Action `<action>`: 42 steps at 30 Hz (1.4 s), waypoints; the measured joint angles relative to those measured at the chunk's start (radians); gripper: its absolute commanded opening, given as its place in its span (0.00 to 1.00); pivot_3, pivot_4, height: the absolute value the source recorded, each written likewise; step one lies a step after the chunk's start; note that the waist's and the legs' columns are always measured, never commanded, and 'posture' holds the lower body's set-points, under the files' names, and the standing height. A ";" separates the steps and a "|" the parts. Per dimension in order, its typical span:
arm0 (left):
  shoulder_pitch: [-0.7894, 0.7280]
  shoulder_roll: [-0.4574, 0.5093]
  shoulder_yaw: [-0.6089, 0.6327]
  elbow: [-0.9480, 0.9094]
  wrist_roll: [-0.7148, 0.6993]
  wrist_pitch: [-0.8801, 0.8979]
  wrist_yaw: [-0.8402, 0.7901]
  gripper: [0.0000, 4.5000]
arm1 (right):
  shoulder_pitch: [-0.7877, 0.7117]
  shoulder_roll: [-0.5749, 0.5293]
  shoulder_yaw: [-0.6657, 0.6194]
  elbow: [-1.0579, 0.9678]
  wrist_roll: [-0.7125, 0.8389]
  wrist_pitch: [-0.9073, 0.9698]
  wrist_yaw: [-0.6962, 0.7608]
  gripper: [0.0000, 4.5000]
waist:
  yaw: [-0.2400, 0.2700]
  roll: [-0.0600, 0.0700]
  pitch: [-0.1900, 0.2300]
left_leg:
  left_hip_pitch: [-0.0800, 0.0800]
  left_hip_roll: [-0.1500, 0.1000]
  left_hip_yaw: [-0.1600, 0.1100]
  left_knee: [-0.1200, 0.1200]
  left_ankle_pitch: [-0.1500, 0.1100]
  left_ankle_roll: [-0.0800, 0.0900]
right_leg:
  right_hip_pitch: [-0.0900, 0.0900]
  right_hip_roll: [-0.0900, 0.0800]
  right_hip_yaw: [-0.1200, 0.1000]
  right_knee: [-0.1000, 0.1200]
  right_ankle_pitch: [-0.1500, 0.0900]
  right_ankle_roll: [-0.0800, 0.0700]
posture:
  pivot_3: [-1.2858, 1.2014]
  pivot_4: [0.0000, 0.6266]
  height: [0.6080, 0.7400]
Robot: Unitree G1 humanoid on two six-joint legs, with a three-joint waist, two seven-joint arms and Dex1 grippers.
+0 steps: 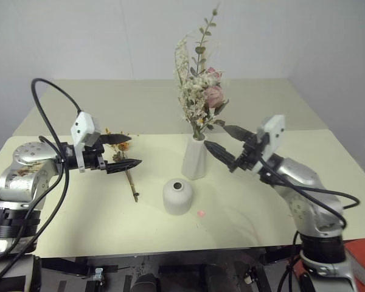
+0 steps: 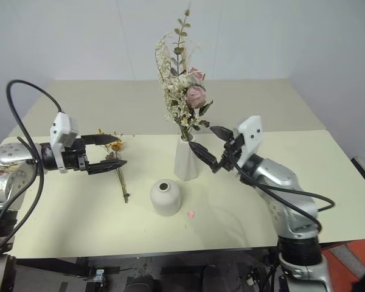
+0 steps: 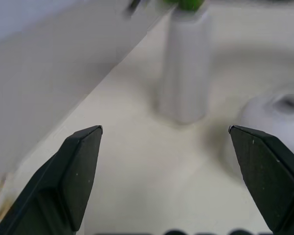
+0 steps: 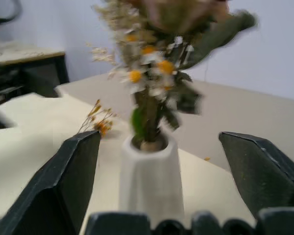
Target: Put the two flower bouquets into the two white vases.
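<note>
The small yellow-orange bouquet needs to go into the squat white vase (image 1: 177,196), so my left gripper should grab the bouquet by its thin brown stems next.
The larger bouquet (image 1: 199,91) of cream sprigs, pink blooms and green leaves stands upright in the tall white vase (image 1: 194,158) at mid table. In front of it sits the squat white vase (image 1: 177,196) with its small top hole bare. The small yellow-orange bouquet (image 1: 125,165) lies flat on the table to the left, thin stems pointing toward me. My left gripper (image 1: 126,151) hovers open over its flowers, not touching them. My right gripper (image 1: 224,141) is open just right of the tall vase, off the stems.
A small pink speck (image 1: 201,213) lies on the cream table (image 1: 261,201) near the squat vase. A second table (image 1: 146,103) stands behind, against the wall. The near table edge runs below both arms.
</note>
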State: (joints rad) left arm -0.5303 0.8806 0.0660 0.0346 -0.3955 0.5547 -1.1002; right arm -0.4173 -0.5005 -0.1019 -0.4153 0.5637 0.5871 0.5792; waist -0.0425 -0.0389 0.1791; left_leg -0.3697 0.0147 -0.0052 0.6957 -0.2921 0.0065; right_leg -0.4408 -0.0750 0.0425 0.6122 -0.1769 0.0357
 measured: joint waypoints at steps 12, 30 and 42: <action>-0.249 -0.040 -0.329 0.043 0.172 0.652 0.257 1.00 | -0.016 -0.301 -0.138 -0.041 0.177 0.114 0.193 0.99 | 0.011 -0.001 0.000 | 0.000 -0.001 -0.001 0.000 0.000 0.000 | 0.001 0.000 0.000 -0.001 0.000 0.001 | 0.52 0.24 1.00; -0.416 -0.231 -0.374 0.315 0.260 0.683 0.423 0.44 | 0.011 -0.465 -0.138 -0.004 0.204 0.099 0.478 1.00 | 0.029 0.000 -0.001 | 0.002 -0.001 -0.001 0.002 0.000 0.000 | 0.004 -0.001 0.000 0.000 0.000 0.001 | 0.52 0.24 1.00; -0.312 -0.194 -0.214 0.266 0.266 0.614 0.484 0.01 | 0.011 -0.487 -0.139 0.053 0.185 0.072 0.533 1.00 | 0.025 -0.001 0.000 | -0.001 -0.001 0.000 0.003 0.000 0.000 | 0.002 -0.001 0.000 0.000 0.000 0.000 | 0.52 0.24 1.00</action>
State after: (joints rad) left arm -0.8419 0.6862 -0.1477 0.3007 -0.1295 1.1690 -0.6164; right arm -0.4065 -0.9873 -0.2412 -0.3623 0.7485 0.6587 1.1122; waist -0.0175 -0.0395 0.1786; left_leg -0.3707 0.0133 -0.0056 0.6982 -0.2921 0.0066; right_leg -0.4389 -0.0763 0.0426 0.6120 -0.1771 0.0361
